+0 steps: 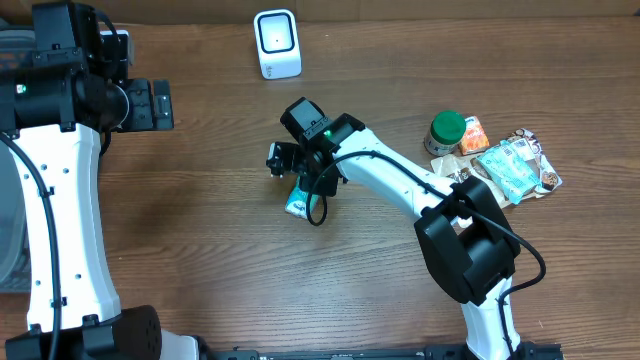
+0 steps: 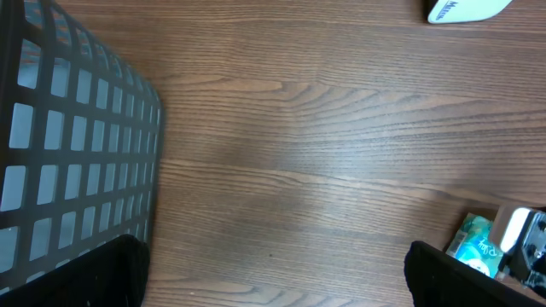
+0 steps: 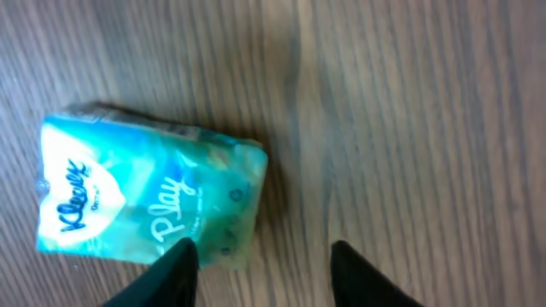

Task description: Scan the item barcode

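Note:
I will next pinch the tissue pack at its edge with my right gripper. Its broad sides then stay open to view for scanning the barcode.
A teal Kleenex tissue pack lies flat on the wooden table, printed face up in the right wrist view. My right gripper hangs just above it, open, with bare wood between its fingers; the pack's corner sits against the left finger. The white barcode scanner stands at the table's back edge, well apart from the pack. My left gripper is wide open and holds nothing, over the table's far left. The left wrist view catches the pack at its lower right. No barcode shows.
A dark mesh basket stands at the left edge. At the right lie a green-lidded jar and several snack packets. The right arm stretches across the middle of the table.

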Robot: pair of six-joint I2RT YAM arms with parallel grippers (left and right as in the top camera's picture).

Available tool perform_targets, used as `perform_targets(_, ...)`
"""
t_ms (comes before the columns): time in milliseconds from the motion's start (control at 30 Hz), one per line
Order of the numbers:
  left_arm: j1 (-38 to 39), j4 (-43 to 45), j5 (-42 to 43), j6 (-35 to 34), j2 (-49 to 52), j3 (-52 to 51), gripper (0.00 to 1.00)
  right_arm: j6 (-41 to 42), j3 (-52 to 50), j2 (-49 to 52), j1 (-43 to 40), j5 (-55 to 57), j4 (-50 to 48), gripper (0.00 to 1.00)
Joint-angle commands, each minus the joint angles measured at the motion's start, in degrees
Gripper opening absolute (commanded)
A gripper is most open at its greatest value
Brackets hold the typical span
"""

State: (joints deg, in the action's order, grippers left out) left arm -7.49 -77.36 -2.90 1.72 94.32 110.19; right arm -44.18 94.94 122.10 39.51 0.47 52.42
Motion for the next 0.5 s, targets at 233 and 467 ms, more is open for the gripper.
perform_targets(233,0.39,0.02,-0.5,0.87,0.28,0.07,0.99,35.85,16.13,-5.03,-0.61,1.2,15.61,1.0)
perform_targets(467,0.39,0.04,-0.48,0.9,0.28,0.07,1.0,49.64,18.43,-5.62,-3.37,-0.35,27.98,1.0)
